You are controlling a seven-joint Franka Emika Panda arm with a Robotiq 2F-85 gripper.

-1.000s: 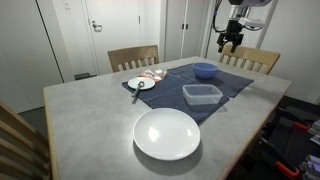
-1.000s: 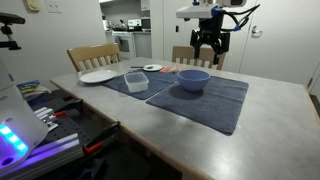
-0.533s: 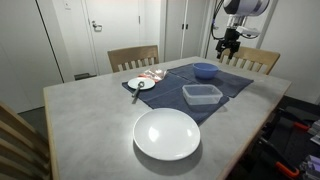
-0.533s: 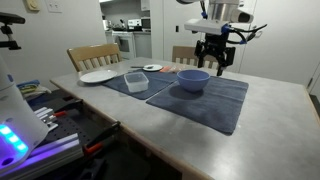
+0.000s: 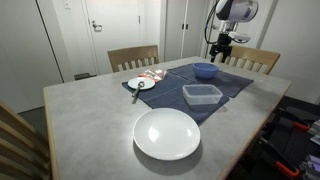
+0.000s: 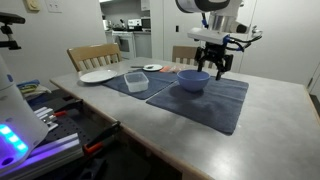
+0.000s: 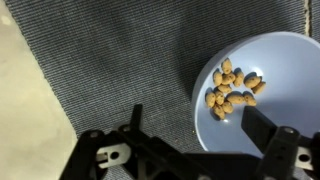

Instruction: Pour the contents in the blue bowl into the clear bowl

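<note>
My gripper picks up the blue bowl (image 5: 205,70) by its rim edge next, leaving the rest of the blue bowl's rim free to pour into the clear bowl.
The blue bowl (image 5: 205,70) stands on a dark blue cloth mat (image 5: 235,82) and also shows in an exterior view (image 6: 193,80). In the wrist view the blue bowl (image 7: 275,100) holds the contents (image 7: 232,88), small tan nut-like bits. The clear container (image 5: 202,95) sits on a second mat beside it, apart from the blue bowl, and also shows in an exterior view (image 6: 136,81). My gripper (image 5: 219,52) hangs open and empty just above the blue bowl's rim in both exterior views (image 6: 212,67). In the wrist view my gripper's fingers (image 7: 200,125) straddle the bowl's near edge.
A large white plate (image 5: 167,134) lies on the grey table (image 5: 90,120) in front of the mat. A small white saucer (image 5: 141,84) with a utensil sits on the mat. Wooden chairs (image 5: 133,57) stand around the table.
My gripper has come down and moved toward the blue bowl, from high above the table's far side to just over the bowl. It has stayed open.
</note>
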